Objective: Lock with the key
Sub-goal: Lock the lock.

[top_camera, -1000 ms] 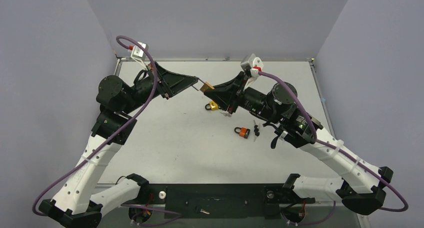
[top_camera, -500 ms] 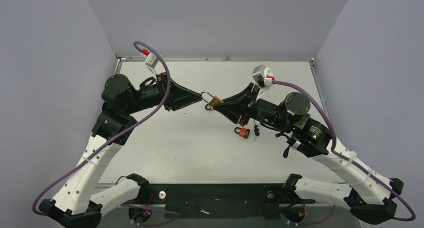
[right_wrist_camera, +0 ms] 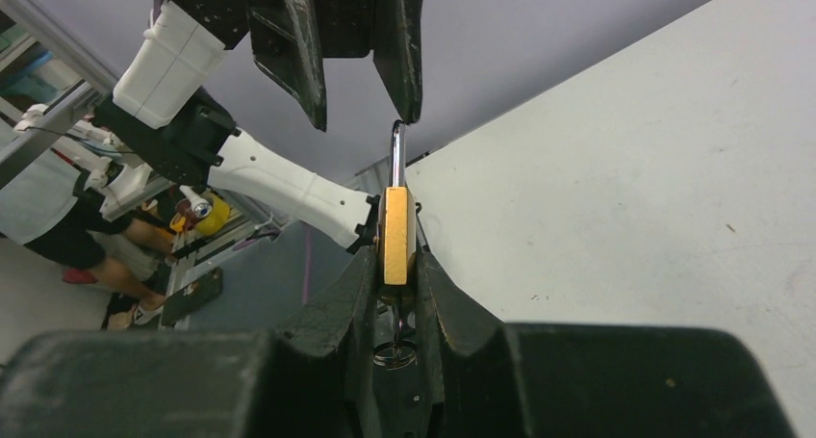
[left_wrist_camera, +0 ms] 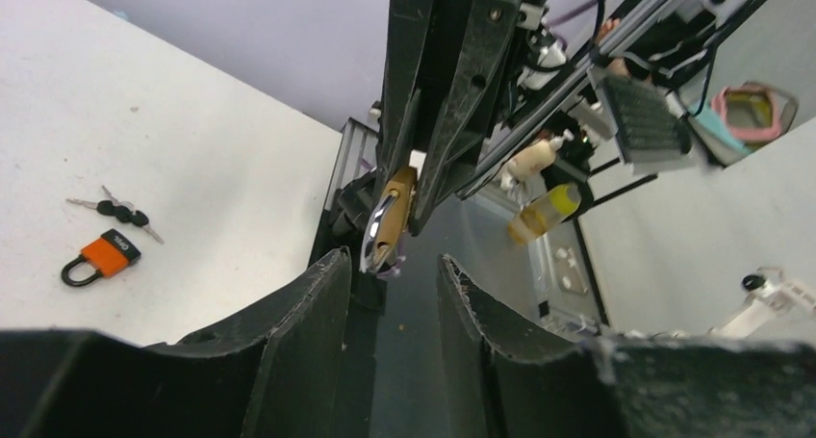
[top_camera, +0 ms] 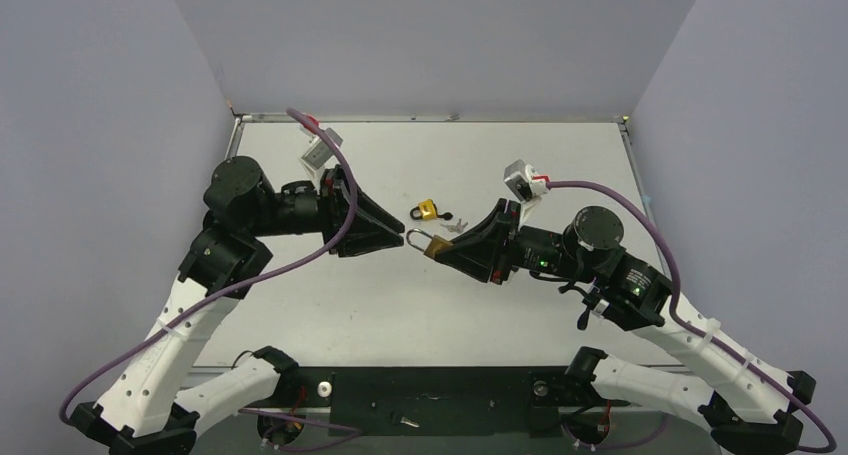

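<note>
My left gripper will next pinch the silver shackle of the brass padlock at its tip (top_camera: pixel 410 236) (left_wrist_camera: pixel 369 242). The padlock's body will stay held in my right gripper meanwhile.
My right gripper (top_camera: pixel 446 249) is shut on the body of a brass padlock (right_wrist_camera: pixel 395 236), whose silver shackle (right_wrist_camera: pixel 396 159) points toward the left arm. The key (right_wrist_camera: pixel 394 324) hangs from the padlock's bottom between my right fingers, its small ring (right_wrist_camera: pixel 393 353) below it. My left gripper (left_wrist_camera: pixel 393 263) stands open just in front of the shackle tip, with nothing between its fingers. In the top view the two grippers meet nose to nose above the table's middle, the left gripper (top_camera: pixel 396 237) a hair from the shackle (top_camera: pixel 415 238).
A yellow padlock (top_camera: pixel 427 211) with loose keys (top_camera: pixel 456 222) lies just behind the grippers. An orange padlock (left_wrist_camera: pixel 102 257) and a bunch of keys (left_wrist_camera: pixel 117 210) lie on the white table (top_camera: pixel 330 305) in the left wrist view. Grey walls enclose the table.
Both arms have swung toward the near side of the table. The left gripper has opened and let go of the shackle; the right gripper still carries the brass padlock.
</note>
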Robot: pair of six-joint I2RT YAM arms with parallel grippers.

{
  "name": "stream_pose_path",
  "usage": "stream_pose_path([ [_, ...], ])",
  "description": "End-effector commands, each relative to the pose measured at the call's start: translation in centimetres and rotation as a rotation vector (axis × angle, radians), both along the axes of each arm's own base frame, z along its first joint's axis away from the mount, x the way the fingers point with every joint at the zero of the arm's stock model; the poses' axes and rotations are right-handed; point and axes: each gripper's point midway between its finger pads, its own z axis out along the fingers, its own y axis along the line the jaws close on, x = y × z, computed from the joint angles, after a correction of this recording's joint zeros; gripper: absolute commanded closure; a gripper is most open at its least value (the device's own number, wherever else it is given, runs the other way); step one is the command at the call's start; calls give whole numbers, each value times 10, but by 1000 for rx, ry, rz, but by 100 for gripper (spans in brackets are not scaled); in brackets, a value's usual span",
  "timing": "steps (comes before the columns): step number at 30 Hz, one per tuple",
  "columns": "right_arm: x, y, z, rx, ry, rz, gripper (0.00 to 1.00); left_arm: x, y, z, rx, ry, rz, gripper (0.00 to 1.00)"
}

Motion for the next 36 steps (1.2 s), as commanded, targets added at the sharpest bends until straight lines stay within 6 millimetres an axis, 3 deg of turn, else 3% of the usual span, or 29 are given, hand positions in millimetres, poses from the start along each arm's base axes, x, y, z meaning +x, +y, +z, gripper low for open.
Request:
stream_pose_path([
  [1, -19, 1, 25, 92, -5, 85, 100, -14, -2, -5, 52, -122, -63, 64],
  [7, -23, -4, 26, 90, 0, 88, 100, -16, -10, -17, 89, -128, -78, 64],
  [25, -21, -2, 9, 48, 24, 88, 100, -18, -15, -5, 64, -159, -86, 65],
  [36, -19, -4, 9, 38, 12, 70, 100, -20, -19, -10, 79, -145, -105, 83],
])
